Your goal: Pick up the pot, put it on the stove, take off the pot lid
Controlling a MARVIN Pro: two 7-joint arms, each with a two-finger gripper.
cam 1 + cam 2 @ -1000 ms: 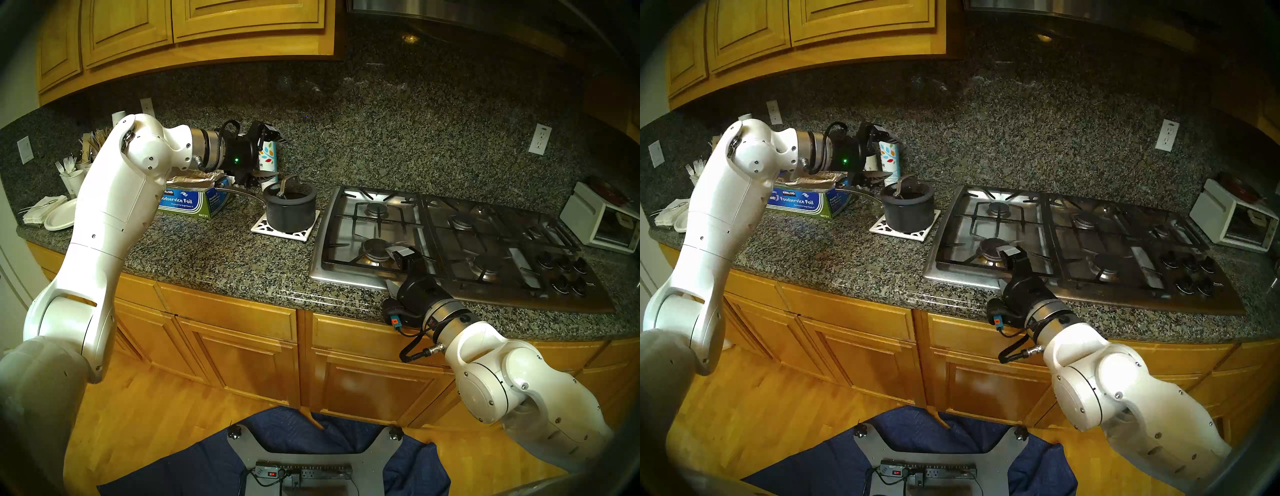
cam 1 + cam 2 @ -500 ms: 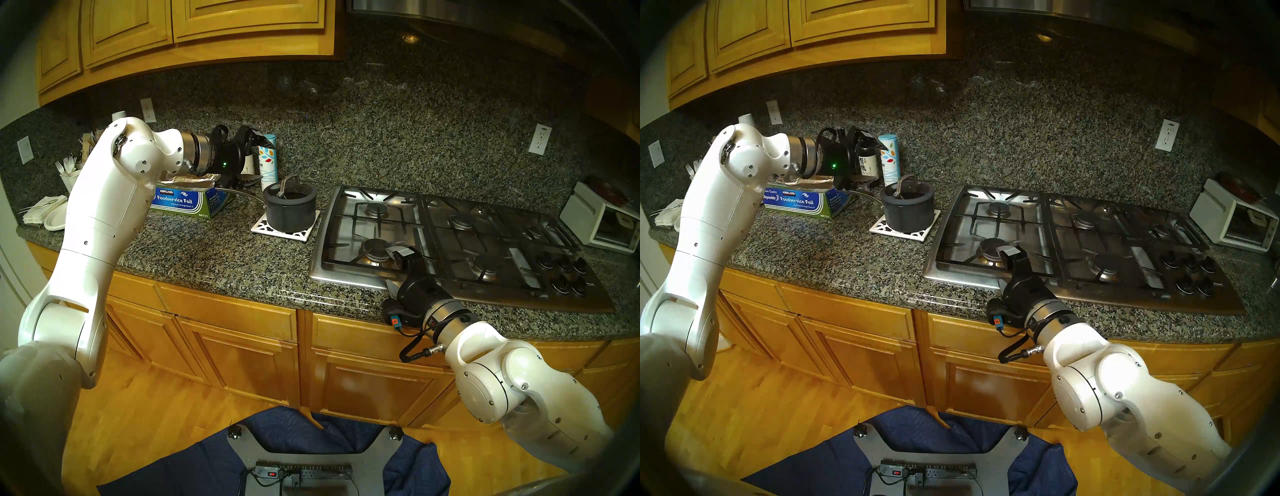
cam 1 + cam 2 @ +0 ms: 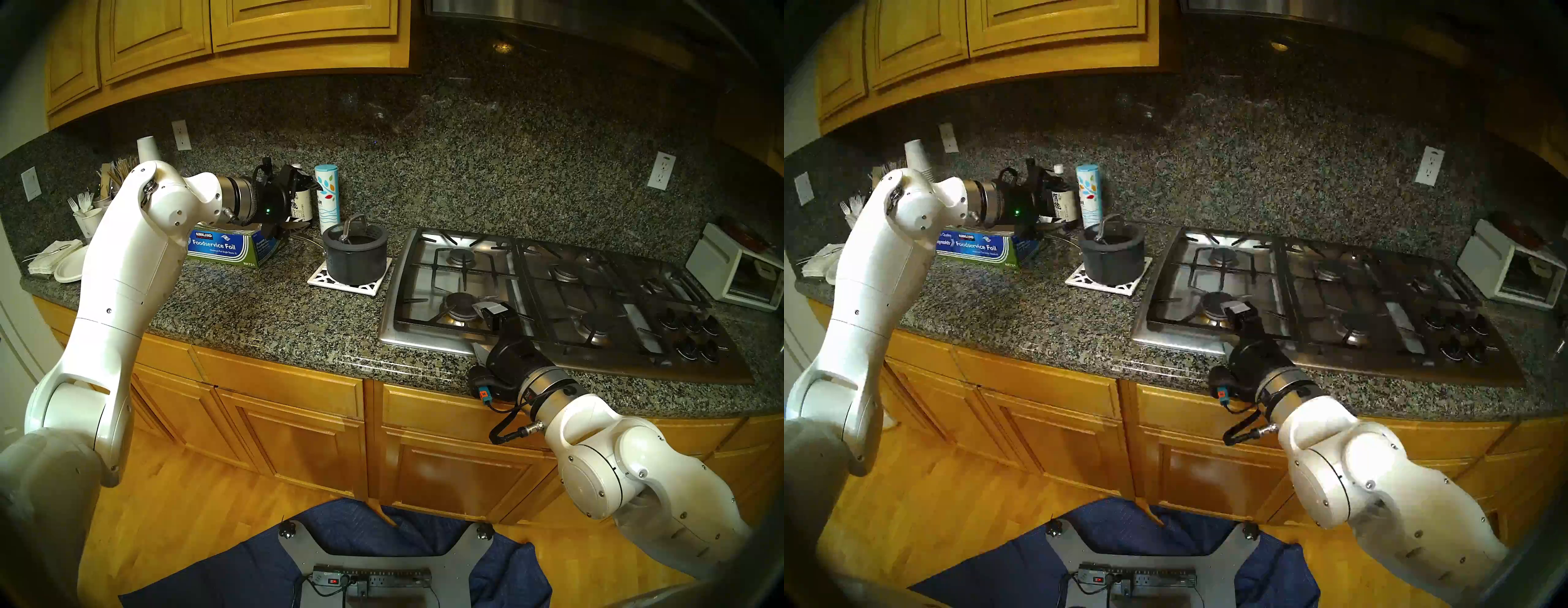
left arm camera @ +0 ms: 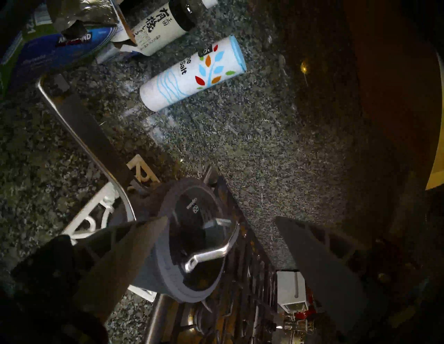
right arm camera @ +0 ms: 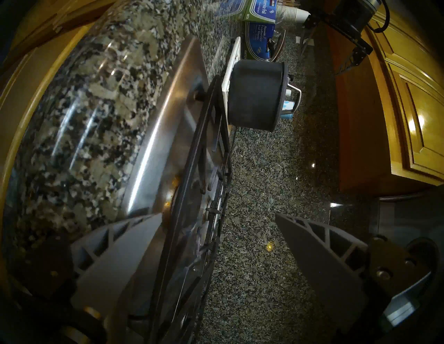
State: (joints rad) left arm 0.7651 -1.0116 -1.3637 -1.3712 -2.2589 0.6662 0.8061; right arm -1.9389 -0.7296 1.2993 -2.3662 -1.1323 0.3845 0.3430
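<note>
The left gripper grabs the pot by its long silver handle (image 4: pixel 91 134) next, since the pot's round body is too wide for the fingers.
The dark grey pot (image 3: pixel 355 259) stands on a white trivet (image 3: pixel 339 283) left of the stove (image 3: pixel 551 293). Its pot lid (image 3: pixel 345 235) is on, loop handle up. The pot's long silver handle (image 4: pixel 91 134) points left. My left gripper (image 3: pixel 306 204) hovers open over the end of that handle, left of the pot and empty; the left wrist view shows the lid (image 4: pixel 197 240) between its fingers (image 4: pixel 134 242). My right gripper (image 3: pixel 488 312) hangs open and empty above the stove's front-left burner, and the pot (image 5: pixel 254 96) shows far ahead of it.
A salt canister (image 3: pixel 327 197) and a dark bottle (image 3: pixel 302 204) stand against the backsplash right behind my left gripper. A foil box (image 3: pixel 229 246) lies below my left wrist. Paper plates (image 3: pixel 70 267) and cups of forks sit far left. A white toaster oven (image 3: pixel 738 271) is far right.
My left arm has pulled back to the left and dropped a little, uncovering the salt canister. The pot, its lid and my right arm have not moved.
</note>
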